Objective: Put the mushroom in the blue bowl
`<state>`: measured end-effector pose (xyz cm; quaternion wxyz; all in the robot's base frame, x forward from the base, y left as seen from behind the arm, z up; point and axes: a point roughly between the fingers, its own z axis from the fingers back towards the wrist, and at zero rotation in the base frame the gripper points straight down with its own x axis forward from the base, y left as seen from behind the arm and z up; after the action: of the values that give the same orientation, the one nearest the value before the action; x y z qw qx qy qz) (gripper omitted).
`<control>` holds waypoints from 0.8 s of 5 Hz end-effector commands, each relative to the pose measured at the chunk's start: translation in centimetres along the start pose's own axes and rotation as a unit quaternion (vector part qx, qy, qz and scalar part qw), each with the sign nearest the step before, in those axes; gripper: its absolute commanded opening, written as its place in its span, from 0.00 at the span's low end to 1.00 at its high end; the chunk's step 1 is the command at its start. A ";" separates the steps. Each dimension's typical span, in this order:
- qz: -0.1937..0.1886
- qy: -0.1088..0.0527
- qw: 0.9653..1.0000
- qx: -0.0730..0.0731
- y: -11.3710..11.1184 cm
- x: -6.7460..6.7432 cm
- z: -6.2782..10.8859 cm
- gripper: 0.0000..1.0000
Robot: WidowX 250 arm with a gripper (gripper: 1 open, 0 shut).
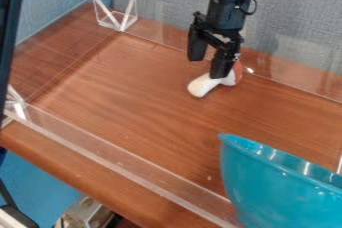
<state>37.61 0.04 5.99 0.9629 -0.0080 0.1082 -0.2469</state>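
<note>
My gripper should pick up the mushroom by its cap end next. Then it can lift the mushroom into the blue bowl (278,184).
The mushroom (205,85) lies on its side on the wooden table, cream stem toward the front and its reddish cap tucked under the gripper's right finger. My gripper (210,65) hangs straight above it, pointing down. It is open: one dark finger stands on each side just over the mushroom and grips nothing. The blue bowl (278,184), a glossy teal one, fills the bottom right corner, cut off by the frame edge, well in front of the mushroom.
A low clear acrylic wall (107,150) rims the wooden table along the front and sides. A clear triangular stand (116,14) sits at the back left corner. A dark post (11,32) rises along the left edge.
</note>
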 end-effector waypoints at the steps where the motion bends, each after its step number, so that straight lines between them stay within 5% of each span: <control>1: 0.014 -0.054 0.998 0.026 -0.8 0.3 4.9 1.00; 3: -0.023 -0.058 0.997 0.035 -1.4 0.1 3.8 1.00; 4: 0.000 -0.065 0.997 0.034 -1.3 0.4 5.0 1.00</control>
<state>37.64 -0.95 6.93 0.9642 -0.0019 0.0920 -0.2487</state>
